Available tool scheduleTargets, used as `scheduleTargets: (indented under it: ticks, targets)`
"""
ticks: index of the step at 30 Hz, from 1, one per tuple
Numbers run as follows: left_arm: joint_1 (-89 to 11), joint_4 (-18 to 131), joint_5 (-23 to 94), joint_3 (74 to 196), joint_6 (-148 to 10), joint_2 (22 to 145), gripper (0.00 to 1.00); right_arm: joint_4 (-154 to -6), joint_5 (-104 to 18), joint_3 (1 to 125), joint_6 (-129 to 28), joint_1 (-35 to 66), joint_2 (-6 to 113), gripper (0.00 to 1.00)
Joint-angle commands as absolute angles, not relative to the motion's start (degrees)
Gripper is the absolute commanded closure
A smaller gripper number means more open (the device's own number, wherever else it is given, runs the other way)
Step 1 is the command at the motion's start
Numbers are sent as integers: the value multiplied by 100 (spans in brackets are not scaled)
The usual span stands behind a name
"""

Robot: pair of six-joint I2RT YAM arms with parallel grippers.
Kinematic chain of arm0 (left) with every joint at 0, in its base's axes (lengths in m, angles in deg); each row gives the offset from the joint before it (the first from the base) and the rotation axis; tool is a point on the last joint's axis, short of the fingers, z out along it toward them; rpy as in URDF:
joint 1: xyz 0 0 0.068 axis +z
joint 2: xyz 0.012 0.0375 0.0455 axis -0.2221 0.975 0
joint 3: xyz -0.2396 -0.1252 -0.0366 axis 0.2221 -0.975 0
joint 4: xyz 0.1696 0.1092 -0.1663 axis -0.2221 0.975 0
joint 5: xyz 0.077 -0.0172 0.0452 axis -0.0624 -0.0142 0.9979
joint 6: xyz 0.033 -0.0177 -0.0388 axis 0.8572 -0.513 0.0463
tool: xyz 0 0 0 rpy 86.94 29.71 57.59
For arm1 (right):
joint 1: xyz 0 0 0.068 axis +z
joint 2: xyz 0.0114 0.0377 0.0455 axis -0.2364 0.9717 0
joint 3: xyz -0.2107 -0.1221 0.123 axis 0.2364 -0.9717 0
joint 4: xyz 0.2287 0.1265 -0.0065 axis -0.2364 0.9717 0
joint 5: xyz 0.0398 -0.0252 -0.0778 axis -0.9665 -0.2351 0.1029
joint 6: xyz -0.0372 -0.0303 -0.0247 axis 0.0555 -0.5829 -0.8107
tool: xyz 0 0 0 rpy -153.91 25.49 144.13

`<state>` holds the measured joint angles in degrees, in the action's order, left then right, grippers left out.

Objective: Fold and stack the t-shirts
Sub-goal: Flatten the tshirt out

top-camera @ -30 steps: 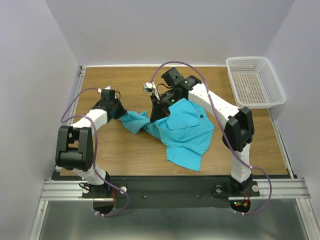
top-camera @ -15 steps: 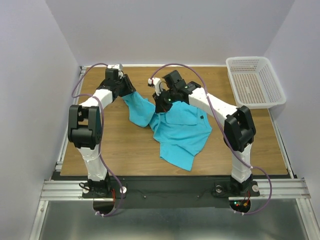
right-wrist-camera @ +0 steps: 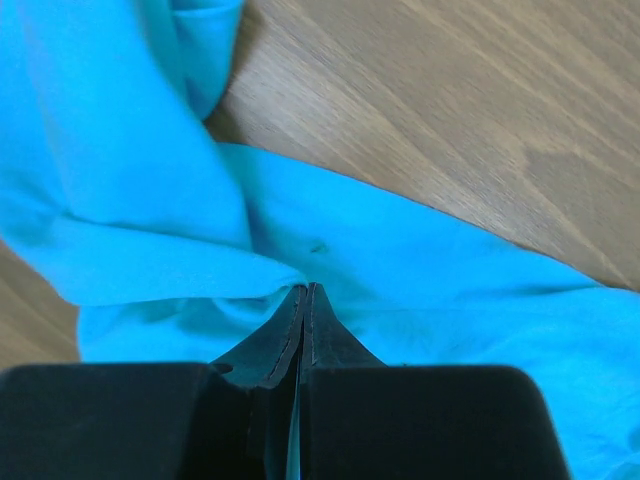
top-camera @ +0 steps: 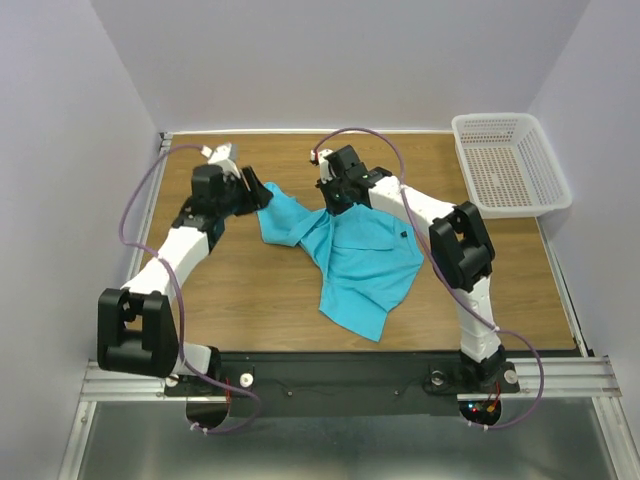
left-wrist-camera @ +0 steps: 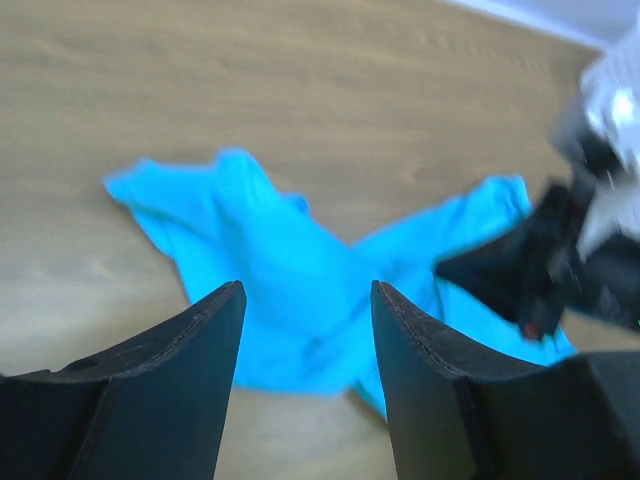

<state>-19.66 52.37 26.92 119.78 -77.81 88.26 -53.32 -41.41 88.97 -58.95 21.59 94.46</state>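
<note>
The robot will spread the crumpled t-shirt for folding, so its left gripper will next grab the t-shirt's near edge at the stretched-out end, away from the collar.
One turquoise t-shirt (top-camera: 360, 260) lies crumpled on the wooden table (top-camera: 240, 290), with a sleeve stretched toward the back left and a small dark chest mark facing up. My left gripper (top-camera: 256, 192) hovers at that sleeve's end, open, with nothing between its fingers. In the left wrist view the t-shirt (left-wrist-camera: 270, 250) lies beyond the left gripper (left-wrist-camera: 308, 300). My right gripper (top-camera: 334, 204) sits at the shirt's top edge near the collar. The right wrist view shows the right gripper (right-wrist-camera: 305, 290) shut on a fold of the t-shirt (right-wrist-camera: 150, 200).
A white mesh basket (top-camera: 510, 165) stands at the table's back right corner, with nothing in it. Bare wood shows left of and in front of the shirt. Purple cables loop above both arms.
My left gripper has opened and let go of the sleeve, which now rests on the table. The left arm's elbow has swung forward and slightly to the left. The right gripper moved slightly back, still shut on cloth.
</note>
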Motion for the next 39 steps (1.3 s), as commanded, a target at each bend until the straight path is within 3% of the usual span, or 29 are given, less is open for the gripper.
scheduleTargets:
  ticks: [1,8,13,31,32,35,36,37,39]
  targets:
    - [-2564,5051,2406,10890,-8239,8428,36,-5633,-3700,9160,-5770,2114,9693,99]
    - [-3365,4752,3293,10235,-8488,8443,36,-5624,-3963,9433,-5374,1964,9958,100]
    - [-3647,5024,4243,10701,-8224,9155,36,-5633,-4051,9337,-5365,1972,9853,99]
    - [-4201,5604,5483,12002,-7389,10676,37,-5633,-4438,9196,-5269,1920,9782,99]
    - [-4201,5630,5562,12028,-7336,10737,38,-5633,-4438,9196,-5260,1920,9791,99]
    - [-4201,5648,5659,12134,-7283,10896,56,-5624,-4456,9178,-5260,1920,9773,99]
    - [-4201,5648,5685,12160,-7283,10922,62,-5632,-4464,9161,-5260,1920,9764,100]
    - [-4201,5648,5703,12221,-7257,10966,76,-5633,-4464,9143,-5260,1920,9738,100]
    - [-4201,5701,5730,12274,-7248,10958,87,-5633,-4456,9108,-5286,1920,9720,99]
